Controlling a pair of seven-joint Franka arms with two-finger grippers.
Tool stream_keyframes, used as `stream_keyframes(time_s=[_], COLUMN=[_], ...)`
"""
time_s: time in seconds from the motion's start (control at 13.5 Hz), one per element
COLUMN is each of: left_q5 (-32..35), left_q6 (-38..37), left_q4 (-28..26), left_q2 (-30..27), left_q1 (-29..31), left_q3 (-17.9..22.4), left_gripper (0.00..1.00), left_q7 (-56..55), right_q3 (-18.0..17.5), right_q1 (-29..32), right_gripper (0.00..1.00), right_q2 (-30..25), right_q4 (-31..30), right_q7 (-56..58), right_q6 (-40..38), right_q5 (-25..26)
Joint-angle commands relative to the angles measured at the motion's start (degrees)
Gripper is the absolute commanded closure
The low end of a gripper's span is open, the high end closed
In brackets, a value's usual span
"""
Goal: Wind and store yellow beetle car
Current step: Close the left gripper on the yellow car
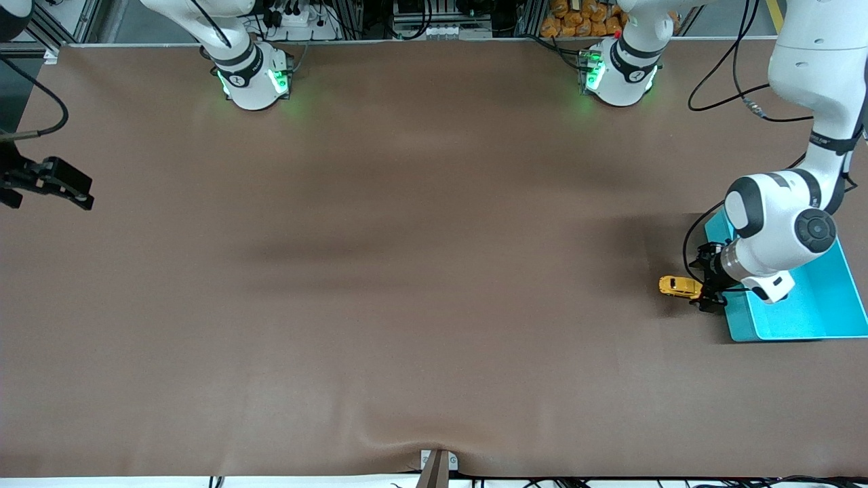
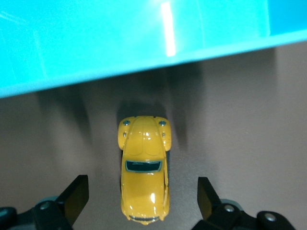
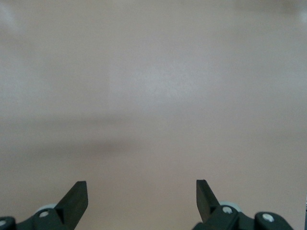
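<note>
My left gripper should next grab the yellow beetle car (image 1: 680,287) by its cabin sides, so that it can store the car in the turquoise bin (image 1: 827,305).
The yellow beetle car (image 1: 680,287) stands on the brown table right beside the turquoise bin (image 1: 827,305), on the bin's side toward the right arm's end. My left gripper (image 1: 703,285) is low over the car and open. In the left wrist view the car (image 2: 144,172) lies between the two black fingers (image 2: 76,196) with a gap on each side, and the left gripper (image 2: 143,191) touches nothing. The bin's wall (image 2: 96,43) runs close past the car's headlight end. My right gripper (image 1: 81,193) waits open over bare table at the right arm's end, nothing between its fingertips (image 3: 76,196).
The bin looks empty where it shows; the left arm's white wrist (image 1: 780,230) hangs over part of it. The arm bases (image 1: 254,78) stand along the table's edge farthest from the front camera. A small bracket (image 1: 437,464) sits at the nearest edge.
</note>
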State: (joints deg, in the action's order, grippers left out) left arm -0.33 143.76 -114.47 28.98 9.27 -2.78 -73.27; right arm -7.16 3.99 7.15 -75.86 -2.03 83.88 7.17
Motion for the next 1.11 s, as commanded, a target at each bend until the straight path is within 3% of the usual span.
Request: stream_keyframes(time_s=[0.0, 0.15, 0.22, 0.3, 0.37, 0.66, 1.03], left_q5=[0.42, 0.51, 0.51, 0.6, 0.6, 0.68, 0.77], left_q6=[3.1, 4.59, 5.21, 5.39, 5.39, 4.6, -1.8], left_q4=[-1.8, -2.25, -2.25, -2.34, -2.25, -2.34, -1.63], left_q2=[0.72, 1.25, 1.43, 1.43, 1.43, -0.67, -6.91], left_q1=[-0.04, -0.04, -0.21, -0.21, -0.13, -0.65, -2.32], left_q3=[-0.03, -0.03, -0.03, -0.03, -0.03, -0.29, -2.4], left_gripper=[0.0, 0.0, 0.08, 0.69, 1.0, 1.0, 1.0], left_q7=[-0.73, -0.47, -0.9, -0.91, -1.08, -0.73, 3.38], right_q3=[4.67, 7.51, 7.6, 7.6, 7.69, 7.78, 7.87], right_q1=[-3.36, -5.74, -5.84, -5.84, -5.84, -5.31, -5.22], right_gripper=[0.0, 0.0, 0.0, 0.0, 0.0, 0.0, 0.0], right_q2=[-3.63, -3.72, -3.81, -3.98, -4.07, -5.3, -9.08], right_q4=[-4.2, -4.2, -4.2, -4.29, -4.29, -4.64, -9.38], right_q7=[0.19, 0.36, 0.28, 0.28, 0.28, 0.28, 0.28], right_q6=[-0.03, 0.23, 0.23, 0.23, 0.23, 0.15, 0.85], right_q5=[-1.72, -2.59, -2.69, -2.69, -2.69, -4.62, -4.62])
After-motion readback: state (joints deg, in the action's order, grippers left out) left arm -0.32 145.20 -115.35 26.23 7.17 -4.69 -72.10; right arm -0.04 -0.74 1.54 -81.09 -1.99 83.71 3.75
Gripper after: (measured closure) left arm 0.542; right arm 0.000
